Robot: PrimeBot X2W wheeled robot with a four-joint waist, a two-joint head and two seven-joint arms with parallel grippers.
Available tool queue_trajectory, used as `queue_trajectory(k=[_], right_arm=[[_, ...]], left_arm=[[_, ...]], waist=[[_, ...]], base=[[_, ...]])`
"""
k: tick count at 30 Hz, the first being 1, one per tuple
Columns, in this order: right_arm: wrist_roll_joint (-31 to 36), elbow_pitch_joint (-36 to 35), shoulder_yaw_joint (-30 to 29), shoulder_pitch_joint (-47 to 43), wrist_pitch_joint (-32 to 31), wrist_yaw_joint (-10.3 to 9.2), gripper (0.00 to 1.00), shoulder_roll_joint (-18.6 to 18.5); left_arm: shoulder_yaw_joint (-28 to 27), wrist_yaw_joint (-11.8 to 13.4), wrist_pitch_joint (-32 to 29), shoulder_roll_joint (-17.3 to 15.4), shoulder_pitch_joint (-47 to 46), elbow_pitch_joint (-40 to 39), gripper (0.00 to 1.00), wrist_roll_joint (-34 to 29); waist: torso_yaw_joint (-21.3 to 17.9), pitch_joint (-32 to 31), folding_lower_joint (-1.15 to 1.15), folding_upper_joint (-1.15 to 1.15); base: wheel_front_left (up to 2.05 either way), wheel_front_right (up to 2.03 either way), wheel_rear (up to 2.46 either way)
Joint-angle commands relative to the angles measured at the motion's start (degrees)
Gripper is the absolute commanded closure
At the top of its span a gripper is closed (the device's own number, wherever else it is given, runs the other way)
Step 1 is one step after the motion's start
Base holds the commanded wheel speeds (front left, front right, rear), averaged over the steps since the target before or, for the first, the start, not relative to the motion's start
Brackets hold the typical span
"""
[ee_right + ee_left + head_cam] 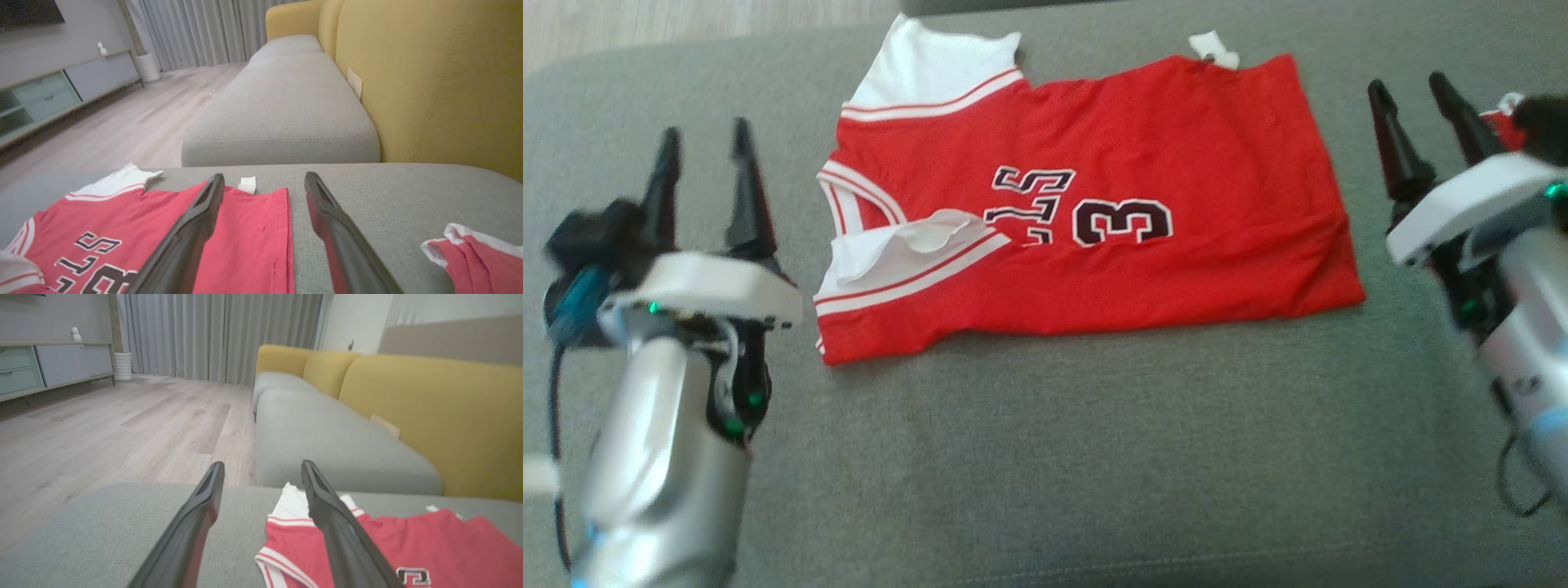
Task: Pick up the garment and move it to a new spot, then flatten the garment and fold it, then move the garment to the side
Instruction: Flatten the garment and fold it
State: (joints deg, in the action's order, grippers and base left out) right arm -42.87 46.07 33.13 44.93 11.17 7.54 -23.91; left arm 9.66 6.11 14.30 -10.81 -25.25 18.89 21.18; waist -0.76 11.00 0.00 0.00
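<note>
The left gripper needs to shift the folded jersey (1150,186), so next it should grab the jersey by its striped shoulder corner along the jersey's folded edge (834,348).
The garment (1086,204), a red jersey with white sleeves, striped trim and black lettering, lies folded lengthwise on the grey cushion (1045,457), collar end toward the left. In the left wrist view its collar end (294,547) lies at the lower right, and in the right wrist view its hem half (245,228) lies at the lower left. My left gripper (707,143) hovers open left of the collar end, holding nothing. My right gripper (1413,86) is open just right of the hem, also holding nothing.
A smaller red piece with white edging (474,253) lies on the cushion right of my right gripper, partly hidden behind it in the head view (1503,118). Yellow backrests (429,77) and more grey seats (327,437) lie beyond. Wooden floor (122,424) borders the cushion's far edge.
</note>
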Motion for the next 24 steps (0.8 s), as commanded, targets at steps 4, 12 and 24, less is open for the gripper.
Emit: queue_trajectory(k=[4, 12, 24], right_arm=[[3.33, -3.10, -5.77, -4.99, 3.40, -0.05, 0.00, 3.88], [20.77, -17.11, -24.43, -22.28, 3.81, -0.05, 0.00, 16.93], [27.88, -25.27, -29.61, -30.59, 3.82, -0.05, 0.00, 21.00]], left_arm=[[-5.96, -0.34, 0.68, 2.52, 5.36, -10.14, 0.00, -1.58], [-9.05, -2.67, 0.69, 7.46, 16.75, -16.58, 0.00, -4.79], [-6.95, -2.02, 0.69, 7.91, 18.19, -10.05, 0.00, -8.27]], waist=[[-1.56, -2.54, 0.00, 0.00], [-3.24, -5.38, 0.00, 0.00], [-4.65, -5.09, 0.00, 0.00]], base=[[0.00, 0.00, 0.00], [0.00, 0.00, 0.00], [0.00, 0.00, 0.00]])
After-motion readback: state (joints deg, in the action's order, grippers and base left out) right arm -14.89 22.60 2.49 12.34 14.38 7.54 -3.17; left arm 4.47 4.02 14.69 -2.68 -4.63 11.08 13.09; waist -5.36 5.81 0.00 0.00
